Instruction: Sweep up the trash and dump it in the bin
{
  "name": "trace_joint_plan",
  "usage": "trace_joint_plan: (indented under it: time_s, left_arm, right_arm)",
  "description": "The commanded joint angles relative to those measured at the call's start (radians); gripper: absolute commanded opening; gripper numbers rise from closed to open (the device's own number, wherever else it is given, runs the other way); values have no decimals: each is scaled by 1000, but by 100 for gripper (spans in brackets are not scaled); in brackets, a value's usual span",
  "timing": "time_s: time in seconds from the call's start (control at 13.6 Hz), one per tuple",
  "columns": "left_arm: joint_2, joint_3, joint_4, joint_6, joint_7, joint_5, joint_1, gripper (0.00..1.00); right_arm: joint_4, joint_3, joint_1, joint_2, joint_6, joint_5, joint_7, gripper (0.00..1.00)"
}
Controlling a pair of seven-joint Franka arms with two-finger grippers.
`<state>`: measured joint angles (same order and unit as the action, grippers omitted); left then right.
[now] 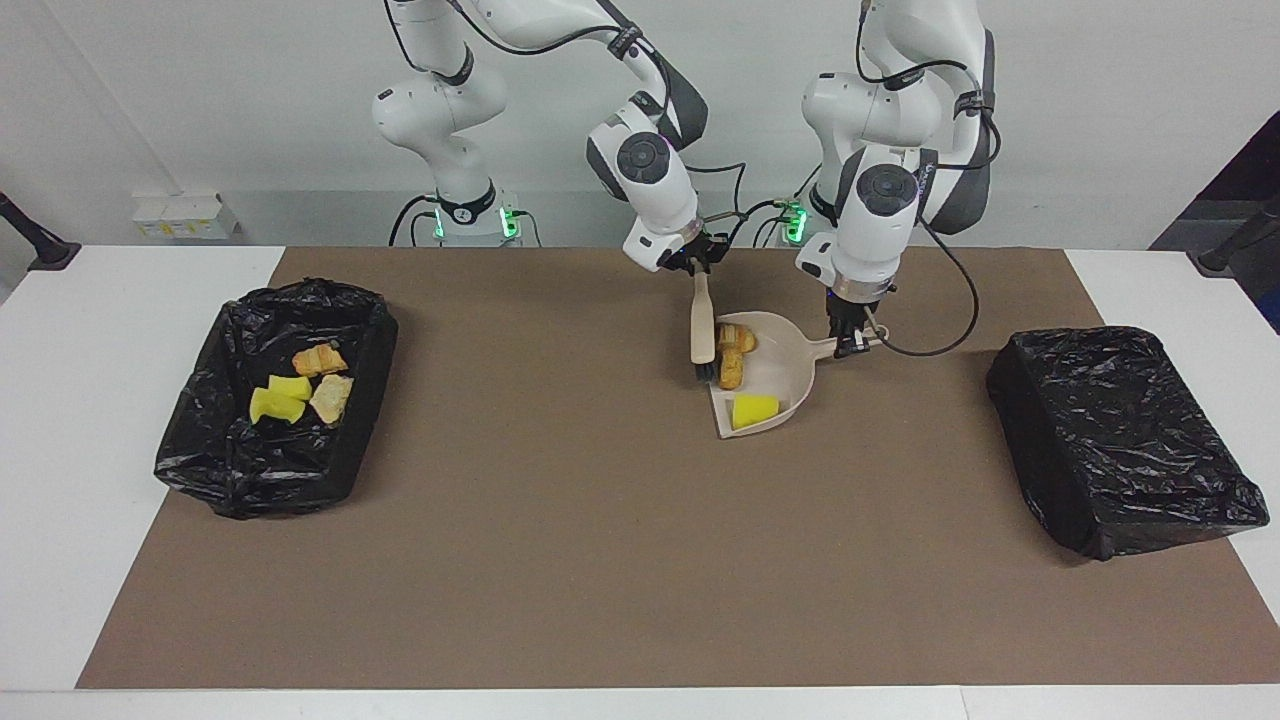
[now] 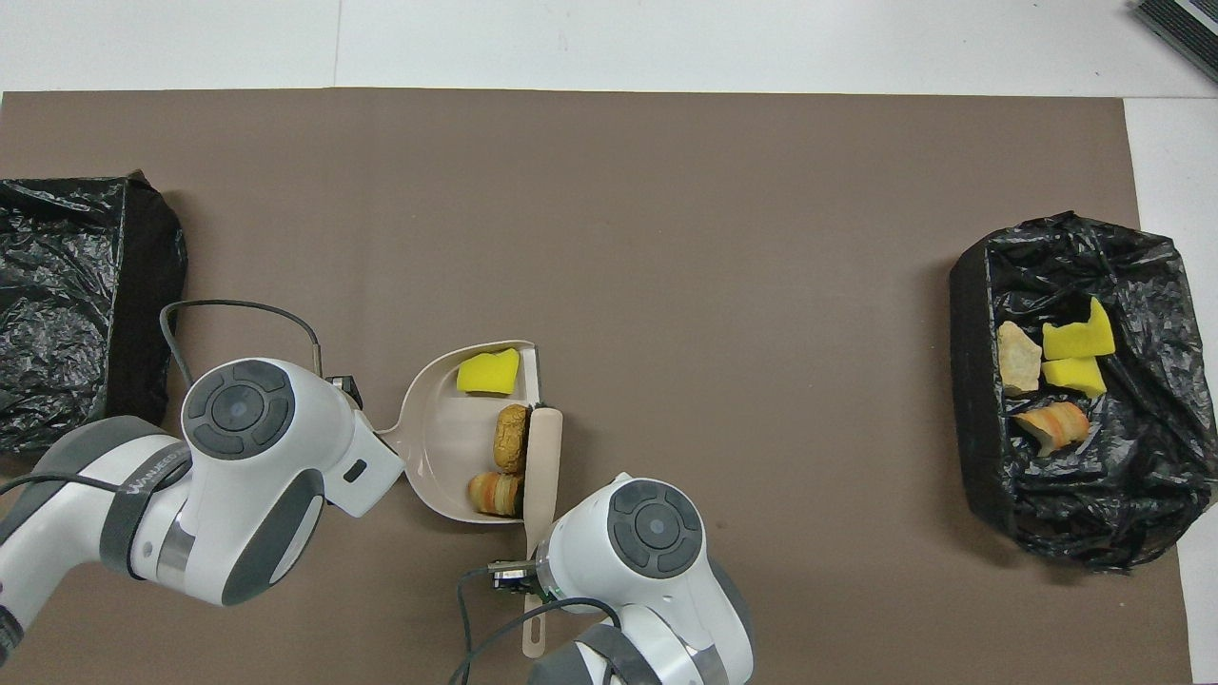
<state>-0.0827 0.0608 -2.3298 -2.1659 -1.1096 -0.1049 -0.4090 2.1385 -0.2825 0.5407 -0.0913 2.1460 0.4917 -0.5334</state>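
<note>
The brush head (image 2: 543, 462) is over the dustpan's open edge beside the bread pieces, so I need to move the brush about 5 cm to the right, over bare mat, and lower it about 3 cm before I open my right gripper.
A beige dustpan (image 1: 785, 375) (image 2: 442, 447) lies on the brown mat near the robots, and my left gripper (image 1: 848, 340) is shut on its handle. In the pan are a yellow sponge wedge (image 1: 755, 410) (image 2: 488, 373) and two bread-like pieces (image 1: 733, 368) (image 2: 511, 438). My right gripper (image 1: 698, 270) is shut on a wooden brush (image 1: 703, 335) (image 2: 544, 457). The brush's dark bristles rest at the pan's open lip, against the bread pieces. The black-lined bin (image 1: 372, 340) (image 2: 971, 409) at the right arm's end holds several more trash chunks (image 1: 290, 390) (image 2: 1075, 342).
A second black-bagged box (image 1: 1110, 430) (image 2: 76, 304) sits at the left arm's end of the table. The brown mat (image 1: 560, 520) covers the table's middle, with white tabletop around it. Cables hang from both wrists.
</note>
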Motion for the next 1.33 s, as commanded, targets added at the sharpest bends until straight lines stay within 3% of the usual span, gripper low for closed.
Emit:
trace_joint_plan:
  time_s: [0.0, 0.22, 0.44, 0.66, 0.96, 1.25]
  left_arm:
    - [-17, -6, 7, -11, -48, 45, 48, 0]
    - [-54, 8, 42, 20, -182, 89, 123, 0]
    - [-46, 10, 180, 147, -327, 126, 231, 0]
    - [-16, 13, 314, 194, -505, 128, 356, 0]
    - [144, 13, 631, 375, -584, 142, 553, 0]
    - [224, 13, 772, 393, -634, 120, 691, 0]
  right_arm:
    - [-29, -1, -82, 106, -194, -59, -13, 0]
    - [-14, -4, -130, 166, -362, -186, 12, 0]
    - [6, -9, -159, 176, -364, -183, 39, 0]
    - [66, -12, -131, 156, -261, -180, 23, 0]
    - [70, -12, -62, 66, -106, -137, -82, 0]
    - [73, -12, -39, 36, -55, -139, -99, 0]
